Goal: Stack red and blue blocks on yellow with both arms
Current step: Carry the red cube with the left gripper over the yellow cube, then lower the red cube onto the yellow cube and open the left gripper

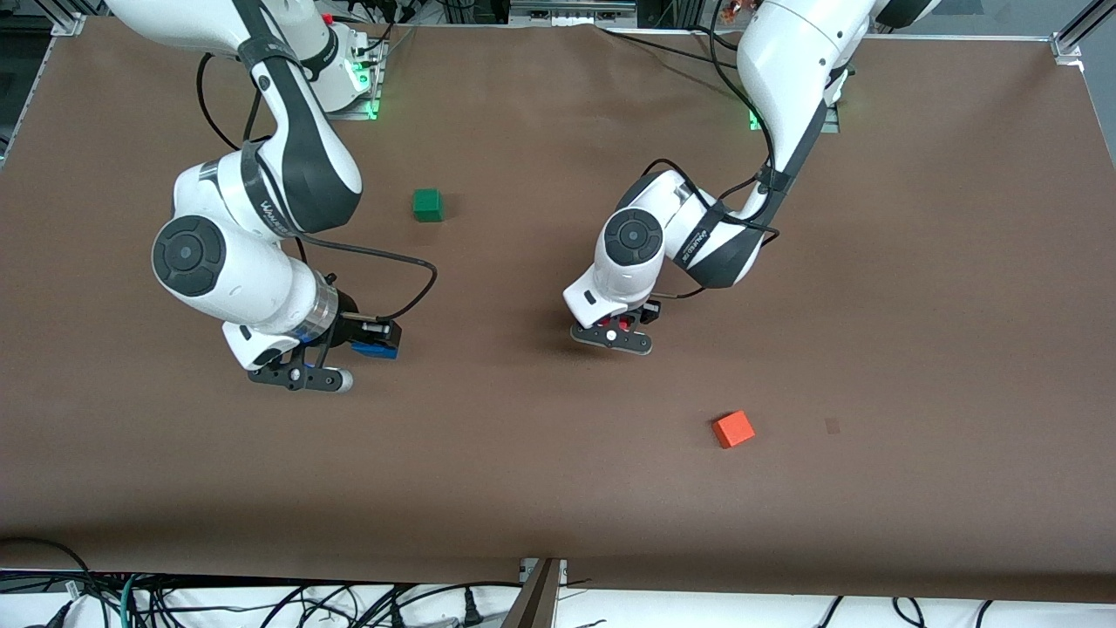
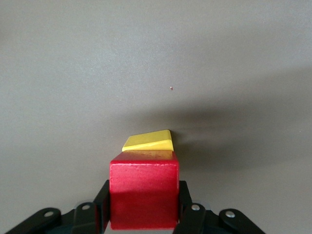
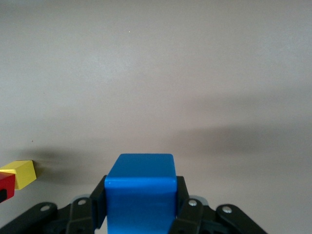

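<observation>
I should open my left gripper now, because the deep red cube has its lower edge (image 2: 147,152) on the yellow cube (image 2: 148,141) and the red cube would stand.
My left gripper (image 1: 621,330) is shut on the deep red cube (image 2: 144,187), which also shows in the front view (image 1: 624,321), at the table's middle. The yellow cube (image 2: 148,141) lies on the table right under and beside the red cube, partly covered by it. I cannot tell if they touch. The yellow cube is hidden in the front view. My right gripper (image 1: 370,344) is shut on the blue cube (image 1: 375,351), high over the table toward the right arm's end. In the right wrist view the blue cube (image 3: 140,195) fills the jaws, and the yellow cube (image 3: 22,173) and red cube (image 3: 5,187) show at the edge.
A green cube (image 1: 427,205) sits on the brown table nearer the robot bases, between the arms. An orange-red cube (image 1: 733,429) lies nearer the front camera than my left gripper. Cables hang along the table's front edge (image 1: 540,580).
</observation>
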Robot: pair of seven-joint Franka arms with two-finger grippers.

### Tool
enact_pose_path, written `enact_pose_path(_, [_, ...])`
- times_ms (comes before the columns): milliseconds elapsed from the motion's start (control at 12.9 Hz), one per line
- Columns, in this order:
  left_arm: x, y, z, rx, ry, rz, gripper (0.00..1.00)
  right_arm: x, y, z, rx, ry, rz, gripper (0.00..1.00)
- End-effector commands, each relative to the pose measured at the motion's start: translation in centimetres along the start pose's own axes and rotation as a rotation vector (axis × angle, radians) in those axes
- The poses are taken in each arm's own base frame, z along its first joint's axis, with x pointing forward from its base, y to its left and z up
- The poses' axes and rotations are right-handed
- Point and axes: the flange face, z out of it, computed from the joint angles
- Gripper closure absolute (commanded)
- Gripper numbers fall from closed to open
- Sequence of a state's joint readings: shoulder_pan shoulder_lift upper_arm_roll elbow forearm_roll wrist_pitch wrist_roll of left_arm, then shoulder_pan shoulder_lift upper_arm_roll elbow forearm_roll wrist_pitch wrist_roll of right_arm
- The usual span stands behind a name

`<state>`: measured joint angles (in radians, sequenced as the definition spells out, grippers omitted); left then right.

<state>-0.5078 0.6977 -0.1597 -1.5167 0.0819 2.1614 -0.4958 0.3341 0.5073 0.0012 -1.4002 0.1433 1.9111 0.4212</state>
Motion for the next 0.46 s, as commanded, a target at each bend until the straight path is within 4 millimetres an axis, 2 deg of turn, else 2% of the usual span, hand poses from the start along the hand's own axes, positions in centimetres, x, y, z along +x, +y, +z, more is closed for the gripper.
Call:
enact_pose_path(0, [-0.8, -0.2, -0.4, 0.023, 0.016, -0.009, 0.59, 0.1, -1.3, -0.7, 0.018, 0.005, 0.026, 0.65])
enact_pose_path(77, [-0.4, -0.4, -0.9, 0.018, 0.024, -0.016, 0.01, 0.1, -1.8, -0.8, 0.019, 0.006, 0.039, 0.65])
enact_pose_path(155, [0.0, -0.6, -1.8, 0.016, 0.035, -0.021, 0.0, 0.2, -2.1, -0.7, 0.022, 0.007, 0.067, 0.64])
enact_pose_path(310, [0.8, -1.4, -5.5, 0.011, 0.042, -0.044, 0.0, -0.5, -3.7, -0.6, 0.024, 0.008, 0.083, 0.64])
enact_pose_path(387, [1.5, -2.8, -7.8, 0.017, 0.029, -0.066, 0.0, -0.8, -4.3, -0.6, 0.026, 0.012, 0.096, 0.64])
